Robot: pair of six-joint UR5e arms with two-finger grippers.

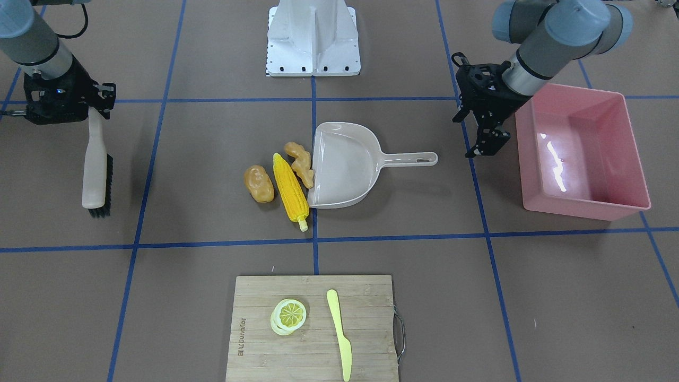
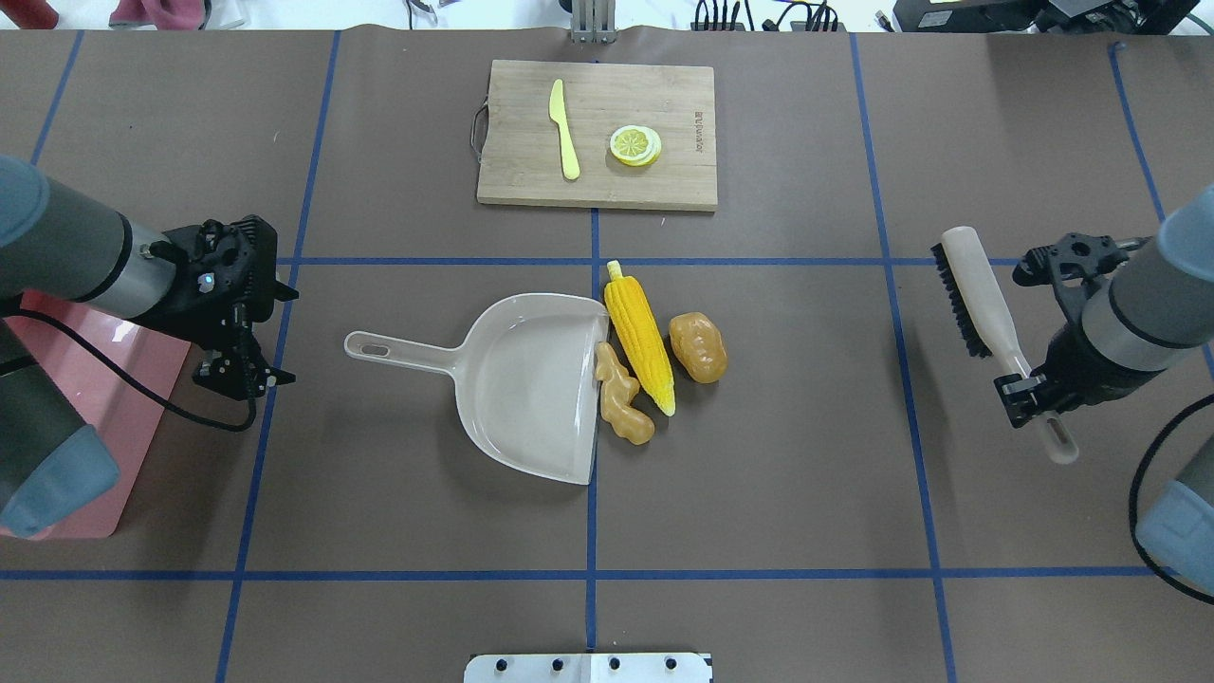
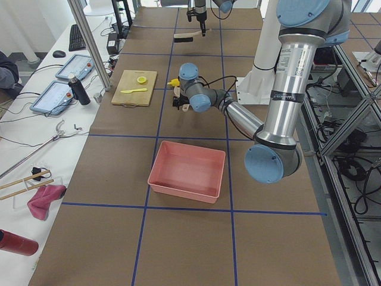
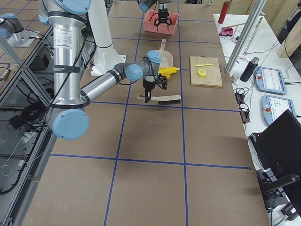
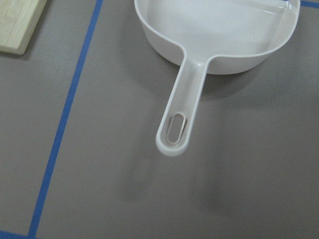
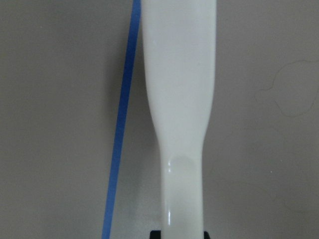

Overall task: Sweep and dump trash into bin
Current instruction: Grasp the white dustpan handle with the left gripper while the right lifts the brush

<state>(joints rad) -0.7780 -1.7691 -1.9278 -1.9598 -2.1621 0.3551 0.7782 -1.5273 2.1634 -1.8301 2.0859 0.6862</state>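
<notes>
The dustpan's opening (image 1: 316,171) has to stay free to take in the trash, so my left gripper should next grab the dustpan by its slotted handle (image 1: 412,159).
The yellow corn cob (image 1: 290,188) (image 2: 640,334), the brownish potato (image 1: 259,183) (image 2: 698,347) and the tan ginger root (image 1: 299,163) (image 2: 621,403) lie together on the table at the open mouth of a white dustpan (image 1: 345,164) (image 2: 526,379). My left gripper (image 1: 487,144) (image 2: 243,368) is open and empty, between the dustpan handle (image 5: 182,104) and the pink bin (image 1: 583,209) (image 2: 104,427). My right gripper (image 1: 95,109) (image 2: 1029,389) is shut on the handle of a white brush (image 1: 95,164) (image 2: 977,294) (image 6: 179,99) with black bristles, far to the side of the trash.
A wooden cutting board (image 1: 366,318) (image 2: 683,175) with a lemon slice (image 1: 289,315) (image 2: 634,145) and a pale yellow knife (image 1: 339,331) (image 2: 564,142) lies at the table's near side. The robot's white base (image 1: 313,37) stands behind the dustpan.
</notes>
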